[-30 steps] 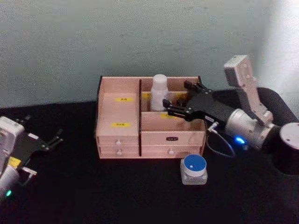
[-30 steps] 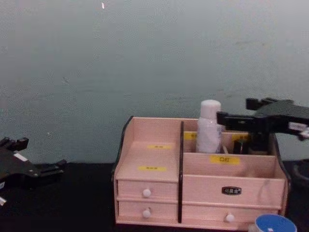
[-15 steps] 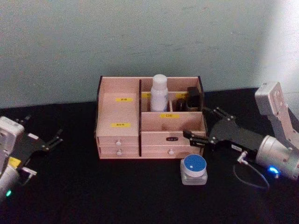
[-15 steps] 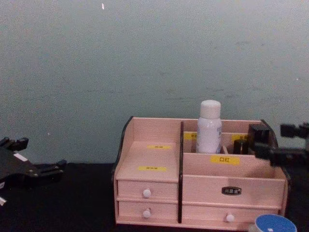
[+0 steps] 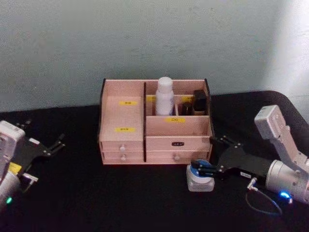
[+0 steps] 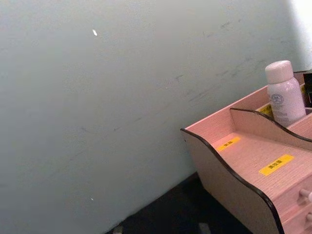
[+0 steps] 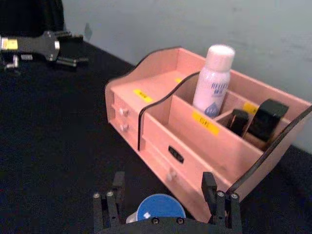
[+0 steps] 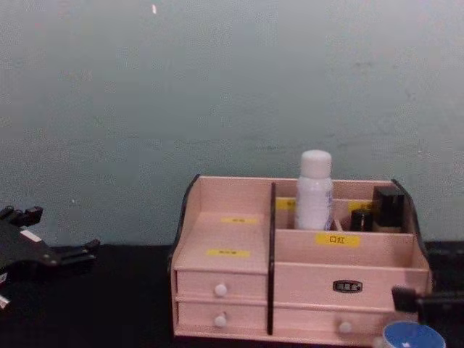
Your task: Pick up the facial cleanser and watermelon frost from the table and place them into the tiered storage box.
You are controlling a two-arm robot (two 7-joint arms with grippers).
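The watermelon frost [image 7: 160, 207] needs to go into the storage box, so my right gripper should next grab it by the sides of its blue lid.
The facial cleanser [image 5: 164, 95] [image 7: 213, 82] [image 8: 314, 190] [image 6: 284, 92], a tall white bottle, stands upright in a back compartment of the tiered storage box [image 5: 123, 116] [image 7: 161, 105] [image 8: 225, 232] [image 6: 243, 156]. The watermelon frost [image 5: 199, 180] [image 7: 160, 207] [image 8: 413, 336], a squat jar with a blue lid, sits on the table just off the box's front right corner. My right gripper [image 5: 204, 154] [image 7: 158, 193] is open and low, its fingers straddling the jar without closing on it. My left gripper [image 5: 54, 144] [image 8: 51, 243] rests open at the far left.
Small black containers [image 5: 199, 100] [image 7: 263, 119] stand in the box's back right compartment beside the bottle. The table [image 5: 120, 193] is black, and a pale wall runs close behind the box. A cable [image 5: 263, 200] loops under the right wrist.
My right gripper left the bottle standing in the box, drew back from the back compartment and came down in front of the box to the blue-lidded jar. The left arm stayed still.
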